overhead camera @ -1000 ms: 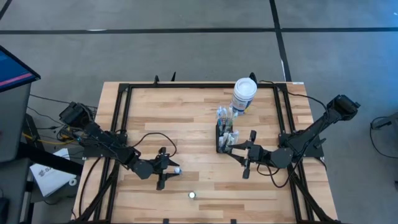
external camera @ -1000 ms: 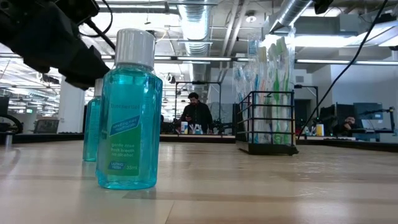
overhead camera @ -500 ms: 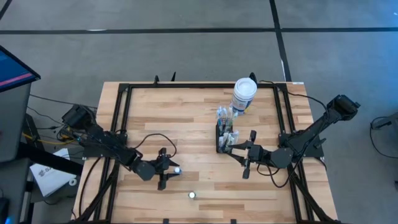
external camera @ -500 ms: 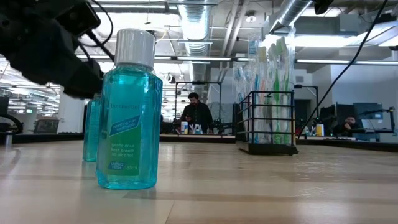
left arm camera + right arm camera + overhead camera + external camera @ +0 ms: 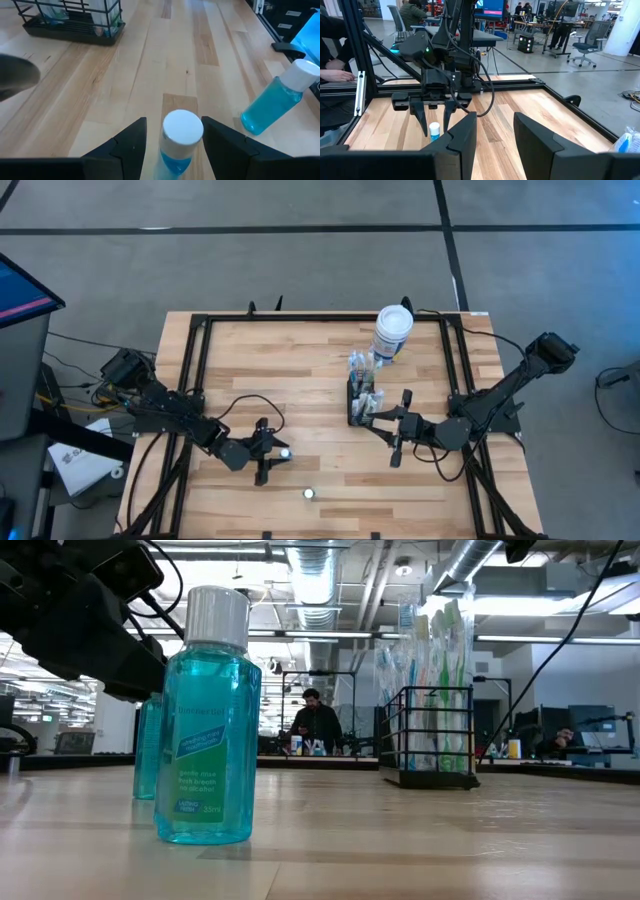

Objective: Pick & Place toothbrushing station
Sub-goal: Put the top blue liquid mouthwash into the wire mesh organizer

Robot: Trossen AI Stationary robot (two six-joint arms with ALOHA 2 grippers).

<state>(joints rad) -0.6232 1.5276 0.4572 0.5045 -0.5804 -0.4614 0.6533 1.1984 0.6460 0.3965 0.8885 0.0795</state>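
My left gripper closes, as its fingers stand on both sides of the cap. Closing now would catch the bottle's white cap (image 5: 285, 453) (image 5: 182, 131).
The toothbrushing station (image 5: 359, 402), a small black wire caddy holding toothbrushes, stands on its base on the table at centre right. It also shows in the low view (image 5: 430, 740) and the left wrist view (image 5: 70, 22). My right gripper (image 5: 390, 427) is open and empty just right of the station, pointing at it. My left gripper (image 5: 275, 451) is open at the near left. Its fingers (image 5: 131, 145) stand on either side of a small blue mouthwash bottle with a white cap (image 5: 182, 131), with gaps showing beside the cap.
A second blue mouthwash bottle (image 5: 309, 493) stands near the table's front edge, large in the low view (image 5: 207, 720). A white canister with a blue label (image 5: 392, 330) stands just behind the station. A black frame (image 5: 200, 330) runs round the table. People sit in the room beyond.
My left arm has shifted a little beside the small bottle; in the low view it dips and comes back up. Its fingers stay on either side of the bottle. The station, both bottles and my right gripper have kept still.
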